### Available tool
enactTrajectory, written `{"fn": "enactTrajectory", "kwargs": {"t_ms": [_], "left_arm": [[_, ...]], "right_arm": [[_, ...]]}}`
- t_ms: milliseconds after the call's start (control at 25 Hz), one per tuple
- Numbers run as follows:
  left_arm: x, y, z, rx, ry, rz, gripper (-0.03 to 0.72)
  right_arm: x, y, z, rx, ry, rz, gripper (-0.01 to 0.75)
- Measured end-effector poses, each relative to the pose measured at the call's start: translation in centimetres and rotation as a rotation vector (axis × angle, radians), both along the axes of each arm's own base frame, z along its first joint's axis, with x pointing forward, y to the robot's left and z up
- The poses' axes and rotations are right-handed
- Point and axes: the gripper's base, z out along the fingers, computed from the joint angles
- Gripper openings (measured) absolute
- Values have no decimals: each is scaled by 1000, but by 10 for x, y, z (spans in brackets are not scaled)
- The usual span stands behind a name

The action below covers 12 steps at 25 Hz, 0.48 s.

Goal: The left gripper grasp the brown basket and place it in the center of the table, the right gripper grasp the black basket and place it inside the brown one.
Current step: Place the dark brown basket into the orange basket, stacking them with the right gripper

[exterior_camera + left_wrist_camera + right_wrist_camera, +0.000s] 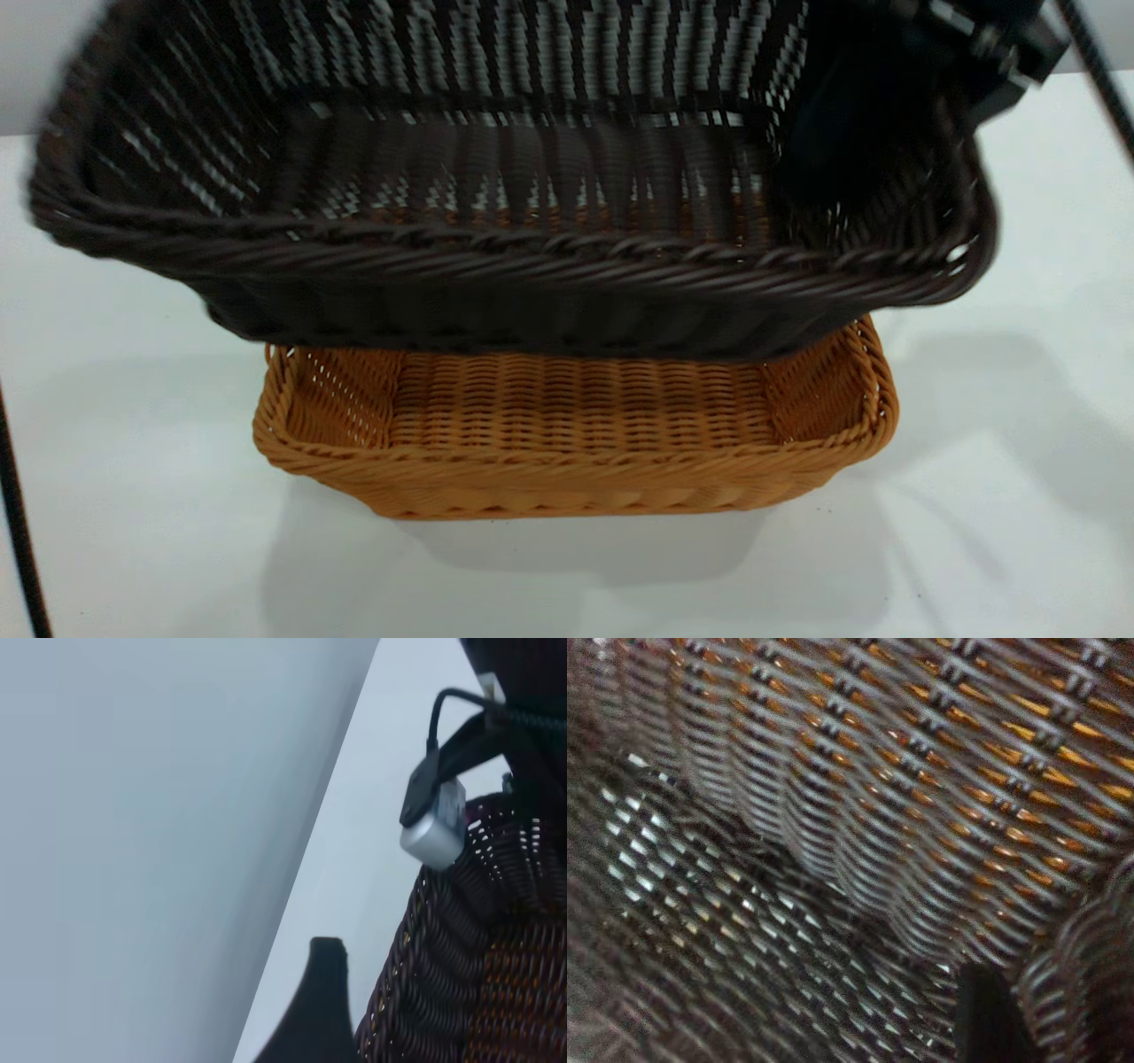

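Note:
The black basket's lower edge [532, 349] is above the brown basket's bottom, so the robot needs to lower the black basket before opening its right gripper; the basket would drop if the gripper opened now.
The black basket [532, 266] hangs tilted in the air just above the brown basket [567, 483], which rests on the white table [1019, 496]. My right gripper [895, 168] is shut on the black basket's right wall, one finger inside it. In the right wrist view that finger [988, 1019] lies against the dark weave [744, 904], and orange shows through it [1028, 718]. My left gripper is out of the exterior view. In the left wrist view one of its fingers [328, 992] shows beside the black basket [443, 974], touching nothing; the other finger is out of view.
A black cable [18, 532] runs down the left edge of the exterior view. The right arm's silver wrist camera [434, 828] shows above the black basket's rim. Bare table lies on both sides of and in front of the brown basket.

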Motion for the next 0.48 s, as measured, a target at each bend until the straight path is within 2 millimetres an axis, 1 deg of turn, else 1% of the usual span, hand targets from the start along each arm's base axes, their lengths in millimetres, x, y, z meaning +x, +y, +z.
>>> {"fn": "enactTrajectory", "kwargs": {"t_ms": [240, 360, 480], "left_arm": [[0, 0, 0, -14, 16, 13, 627], [0, 1, -1, -3, 22, 20, 627], [0, 1, -1, -1, 22, 21, 627]], "right_arm": [[16, 7, -18, 24, 41, -26, 297], [18, 6, -32, -4, 70, -16, 297], [19, 6, -40, -18, 89, -13, 297]]}}
